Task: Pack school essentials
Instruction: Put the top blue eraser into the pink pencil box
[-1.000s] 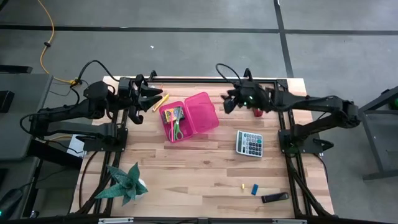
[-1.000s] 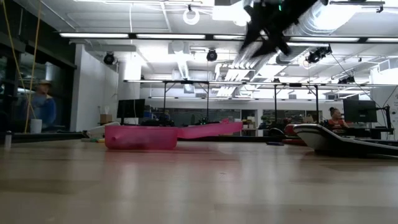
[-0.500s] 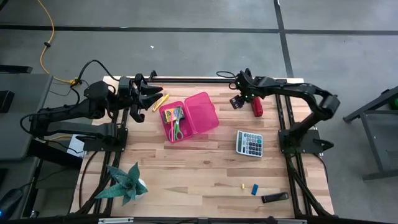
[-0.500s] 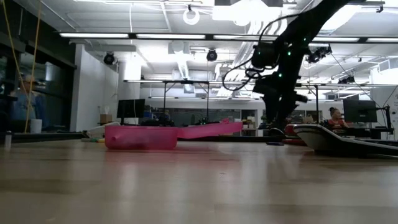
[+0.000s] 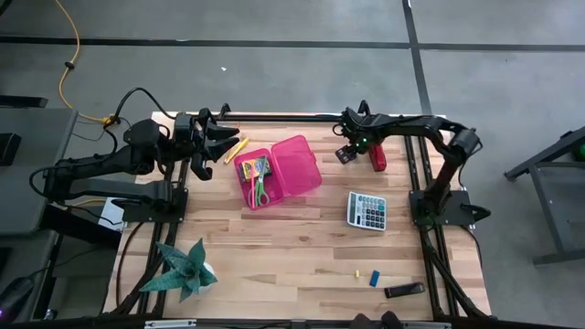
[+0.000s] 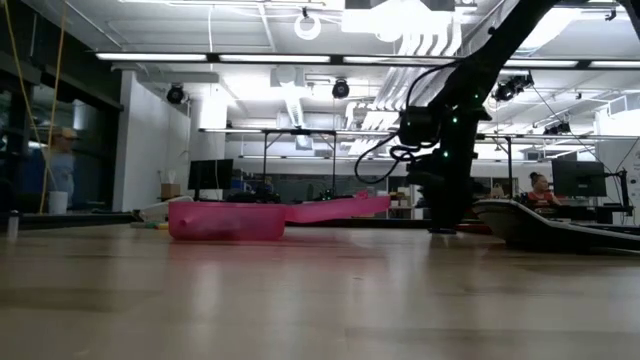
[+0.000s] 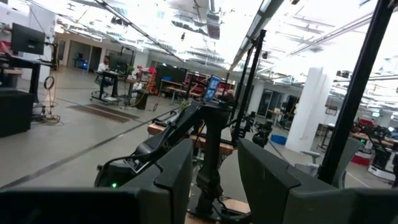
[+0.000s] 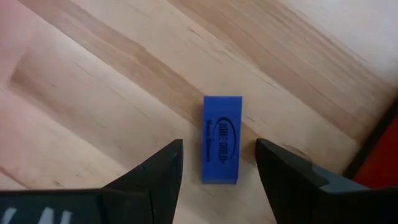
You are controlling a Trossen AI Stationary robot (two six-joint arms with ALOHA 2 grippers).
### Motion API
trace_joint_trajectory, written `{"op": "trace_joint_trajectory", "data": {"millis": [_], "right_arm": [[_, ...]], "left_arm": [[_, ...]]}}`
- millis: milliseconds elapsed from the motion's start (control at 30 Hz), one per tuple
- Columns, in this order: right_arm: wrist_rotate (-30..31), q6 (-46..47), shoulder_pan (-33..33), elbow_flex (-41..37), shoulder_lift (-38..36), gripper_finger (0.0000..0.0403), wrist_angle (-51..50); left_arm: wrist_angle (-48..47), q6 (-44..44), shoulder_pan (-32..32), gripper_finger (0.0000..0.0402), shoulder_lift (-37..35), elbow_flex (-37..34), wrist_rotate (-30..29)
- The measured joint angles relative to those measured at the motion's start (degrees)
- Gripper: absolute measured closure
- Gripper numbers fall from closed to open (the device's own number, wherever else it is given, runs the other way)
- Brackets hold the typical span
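Note:
My right gripper should close on the blue eraser now, because its fingers are beside the eraser's long sides in the right wrist view.
A small blue eraser lies flat on the wooden table, beside the red stapler. My right gripper points down over it, open, with one finger on either side of the eraser and a gap to each. In the high view the gripper hides the eraser. The open pink box holds green-handled scissors and a crayon box. Pencils lie next to it. My left gripper waits raised at the far left, open, with nothing between its fingers.
A grey calculator lies right of the box. Small blue and yellow pieces and a black object sit near the front right edge. A green plant stands at the front left.
My right gripper has come down from high above the table to just over the table top beside the stapler. It has tipped from nearly level to pointing down, and its elbow has swung left, in toward the table.

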Motion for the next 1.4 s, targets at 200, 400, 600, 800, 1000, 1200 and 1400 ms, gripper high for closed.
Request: {"op": "trace_joint_trajectory", "data": {"millis": [200, 400, 600, 800, 1000, 1200, 1400], "right_arm": [[0.41, 0.55, 0.04, 0.26, 0.95, 0.0234, -0.02], [1.06, 1.47, 0.02, 0.22, 0.89, 0.0316, -0.08], [0.71, 0.66, 0.03, -0.07, -0.31, 0.036, -0.09], [-2.39, -0.91, 2.44, -0.11, -9.56, 0.0357, -0.59], [-5.8, 2.25, 10.88, -0.11, -21.95, 0.0356, 6.78], [-5.85, 3.99, 22.06, -0.09, -29.44, 0.0355, 24.59], [-5.65, 2.94, 29.29, -0.04, -30.83, 0.0355, 40.25]], "left_arm": [[-0.02, 0.0, 0.0, 0.0284, 0.0, 0.0, 0.0], [-0.13, 0.0, 0.0, 0.0284, 0.0, 0.0, 0.0], [-0.13, 0.0, 0.0, 0.0284, 0.0, 0.0, 0.0], [-0.14, 0.18, 0.0, 0.0284, 0.0, 0.0, 0.02], [-0.11, -0.31, 0.0, 0.0284, 0.33, -0.18, 0.02], [-0.36, -1.91, 0.0, 0.0284, 2.23, -0.44, 0.02], [-0.34, -1.94, -0.02, 0.0284, 5.87, -0.44, 0.67]]}}
